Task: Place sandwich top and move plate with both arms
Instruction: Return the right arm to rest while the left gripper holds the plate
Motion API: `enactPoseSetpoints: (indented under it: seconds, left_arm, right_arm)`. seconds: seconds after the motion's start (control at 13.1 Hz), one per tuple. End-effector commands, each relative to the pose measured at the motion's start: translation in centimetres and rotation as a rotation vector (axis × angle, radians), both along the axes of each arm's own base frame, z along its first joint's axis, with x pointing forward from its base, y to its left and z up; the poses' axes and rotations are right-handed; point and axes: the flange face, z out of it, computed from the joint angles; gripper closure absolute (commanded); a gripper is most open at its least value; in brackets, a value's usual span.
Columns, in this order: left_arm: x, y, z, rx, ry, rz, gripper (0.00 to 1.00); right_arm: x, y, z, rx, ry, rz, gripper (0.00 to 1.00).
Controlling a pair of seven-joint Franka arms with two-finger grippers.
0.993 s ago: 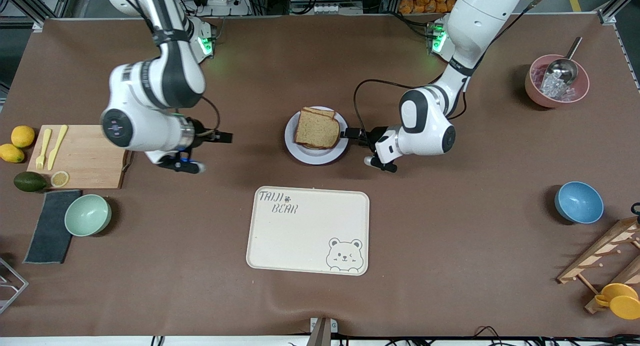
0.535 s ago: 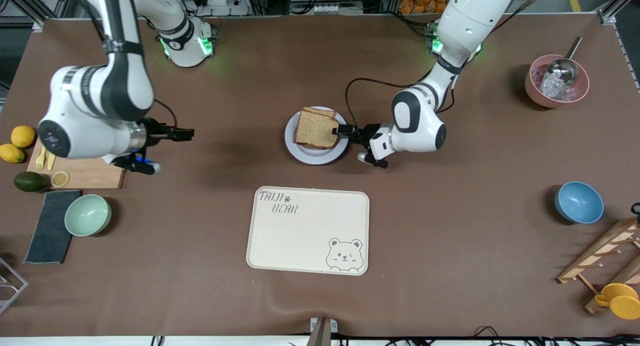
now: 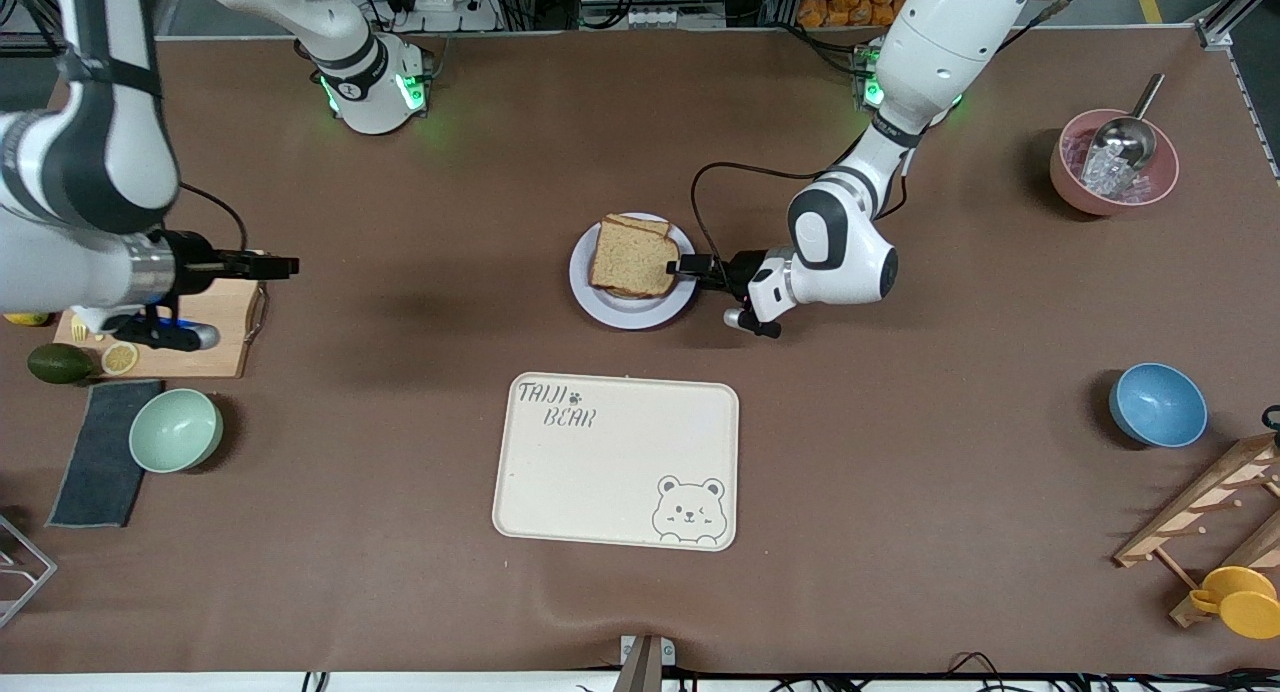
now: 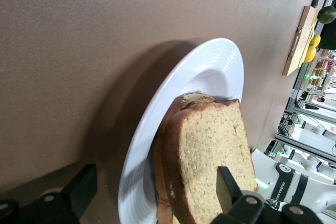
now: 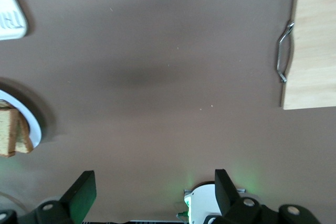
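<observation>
I will next grab the white plate by its rim (image 3: 691, 298) with my left gripper, so that I can move the sandwich onto the bear-printed tray (image 3: 617, 462).
The sandwich top (image 3: 630, 260) is a plain tan bread slice. It lies on another slice on the plate (image 3: 620, 312) in the middle of the table. My left gripper (image 3: 685, 267) is open at the plate's rim, on the side toward the left arm's end. In the left wrist view the gripper (image 4: 152, 192) has the plate's rim (image 4: 210, 72) and the sandwich top (image 4: 210, 156) between its spread fingers, one finger (image 4: 226, 184) over the bread. My right gripper (image 3: 270, 265) is open and empty, up over the table beside the wooden cutting board (image 3: 225, 322).
A cream bear-printed tray (image 3: 615, 462) lies nearer the camera than the plate. A green bowl (image 3: 176, 429), dark cloth (image 3: 100, 452) and avocado (image 3: 58, 363) sit at the right arm's end. A blue bowl (image 3: 1158, 404), pink bowl with scoop (image 3: 1113, 162) and wooden rack (image 3: 1200, 512) sit at the left arm's end.
My right arm has drawn back from near the plate to the cutting board at its end of the table. My left gripper has stayed at the plate's rim.
</observation>
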Motion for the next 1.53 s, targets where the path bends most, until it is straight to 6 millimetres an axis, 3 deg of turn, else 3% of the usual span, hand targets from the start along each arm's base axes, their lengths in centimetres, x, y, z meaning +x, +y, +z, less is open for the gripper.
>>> enactPoseSetpoints:
  seconds: [0.0,0.08,0.15,0.23,0.38,0.46,0.84,1.22,1.45]
  left_arm:
    - [-0.2,0.1,-0.4,-0.01,-0.009,0.013,0.0]
    - [-0.3,0.3,-0.5,-0.012,-0.017,0.006,0.06]
    - [-0.7,0.5,-0.7,-0.016,-0.038,-0.016,0.67]
    - [-1.1,0.9,-1.0,-0.02,-0.058,-0.034,0.91]
    - [-1.5,2.2,-1.7,-0.03,-0.08,-0.034,0.97]
    - [-1.6,2.2,-1.7,-0.035,-0.079,-0.024,0.98]
    - [-2.0,1.3,-1.5,-0.051,-0.073,-0.019,0.98]
    - [-1.6,0.7,0.3,-0.087,-0.08,0.032,1.0]
    - [-0.4,1.2,2.2,-0.129,-0.091,0.095,1.0]
  right_arm:
    - [-1.2,-0.2,7.0,-0.021,-0.091,0.024,0.0]
    - [-1.3,0.0,9.8,-0.019,-0.093,0.039,0.0]
    - [-1.7,-0.4,12.1,-0.016,-0.084,0.04,0.0]
    - [-2.0,-0.7,13.8,-0.014,-0.087,0.042,0.0]
    - [-3.1,-1.7,16.9,-0.01,-0.142,0.026,0.0]
    - [-3.4,-2.4,17.4,-0.008,-0.156,0.011,0.0]
    - [-6.1,-1.5,23.1,-0.098,-0.3,0.038,0.0]
    - [-6.4,-0.3,25.3,-0.143,-0.36,0.066,0.0]
    - [-5.9,-0.7,25.0,-0.155,-0.364,0.062,0.0]
